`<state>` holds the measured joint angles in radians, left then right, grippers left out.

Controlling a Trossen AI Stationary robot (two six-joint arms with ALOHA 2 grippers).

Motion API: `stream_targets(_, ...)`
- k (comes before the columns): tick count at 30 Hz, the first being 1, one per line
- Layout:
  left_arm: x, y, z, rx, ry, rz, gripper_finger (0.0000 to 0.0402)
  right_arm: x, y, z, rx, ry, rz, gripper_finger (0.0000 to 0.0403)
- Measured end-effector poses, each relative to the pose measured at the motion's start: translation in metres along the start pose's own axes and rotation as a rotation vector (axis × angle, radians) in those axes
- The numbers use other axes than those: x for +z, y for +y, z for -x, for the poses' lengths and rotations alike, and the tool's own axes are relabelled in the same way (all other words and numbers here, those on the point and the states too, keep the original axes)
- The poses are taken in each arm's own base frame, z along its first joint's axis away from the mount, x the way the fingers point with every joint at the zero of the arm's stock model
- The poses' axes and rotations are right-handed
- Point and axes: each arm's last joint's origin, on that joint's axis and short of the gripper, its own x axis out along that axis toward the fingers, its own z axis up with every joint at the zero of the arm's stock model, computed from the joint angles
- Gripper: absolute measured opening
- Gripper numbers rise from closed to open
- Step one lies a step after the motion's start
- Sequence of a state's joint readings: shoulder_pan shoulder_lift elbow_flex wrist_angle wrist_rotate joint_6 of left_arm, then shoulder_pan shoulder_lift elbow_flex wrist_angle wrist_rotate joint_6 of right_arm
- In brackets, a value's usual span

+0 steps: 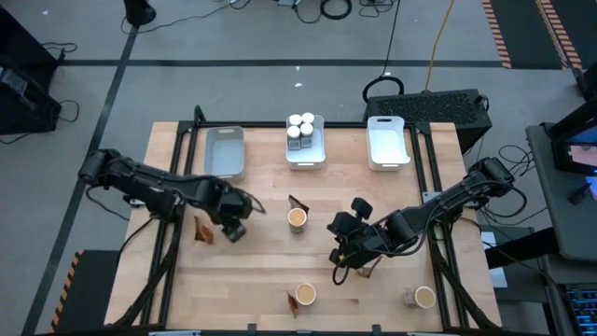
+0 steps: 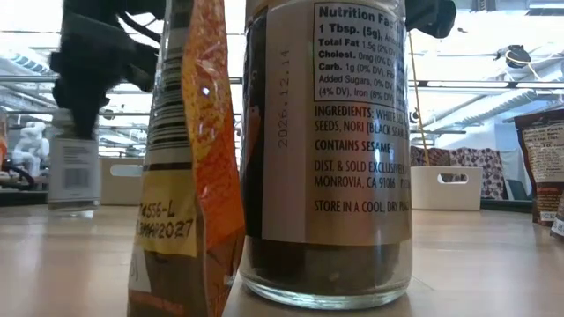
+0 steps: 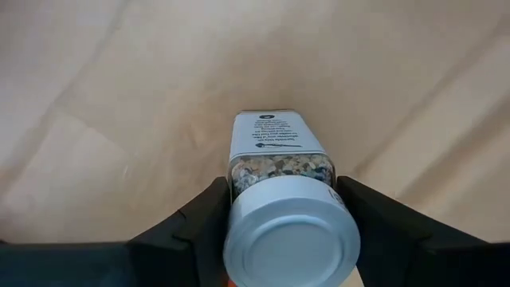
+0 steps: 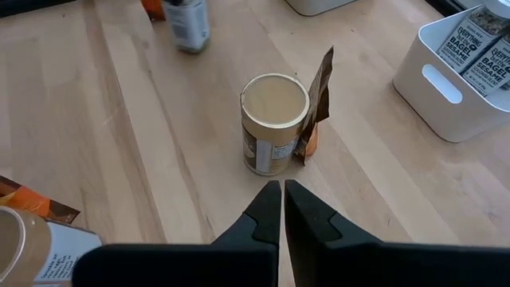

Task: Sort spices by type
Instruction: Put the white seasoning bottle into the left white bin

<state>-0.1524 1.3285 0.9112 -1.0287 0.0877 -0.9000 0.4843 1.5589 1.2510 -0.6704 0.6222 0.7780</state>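
Observation:
I need to keep holding the jar with my left gripper. The jar's lower end is above the tabletop, so the jar would drop if I opened now.
My left gripper is shut on a white-capped jar over the table's left half, beside a brown pouch. That jar also shows far off in the low view. Several more white-capped jars stand in the middle white tray. A tan-topped tub stands mid-table with a pouch leaning on it. My right gripper hovers shut just right of that tub. Two more tubs stand near the front edge. My left gripper pinches the jar's upper body, just under the white cap, between its two fingers, one on each opposite side. The fingers come from above, pointing down. The jar stays upright below them. Whether its base is clear of the table, I cannot tell.
A grey tray and a white tray flank the middle tray along the far edge. A pouch lies under my right arm. In the low view, a pouch and a glass jar fill the foreground. Bare wood lies at the near left.

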Motion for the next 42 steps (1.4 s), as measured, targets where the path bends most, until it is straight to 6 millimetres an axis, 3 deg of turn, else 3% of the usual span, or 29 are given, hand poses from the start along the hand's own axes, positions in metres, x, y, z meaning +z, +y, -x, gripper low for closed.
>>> stream_targets(6,0.019,0.015,0.002,0.0,-0.04,0.178,0.0214,0.0,0.0,0.0,0.0,-0.001,-0.007,0.0)
stream_targets(19,0.036,0.027,0.005,-0.036,-0.071,0.287,0.022,0.0,0.0,0.0,0.002,-0.001,-0.047,0.0)
stream_targets(42,0.04,0.028,0.005,-0.031,-0.111,0.131,0.0222,0.0,0.0,0.0,-0.001,-0.003,-0.02,0.0)
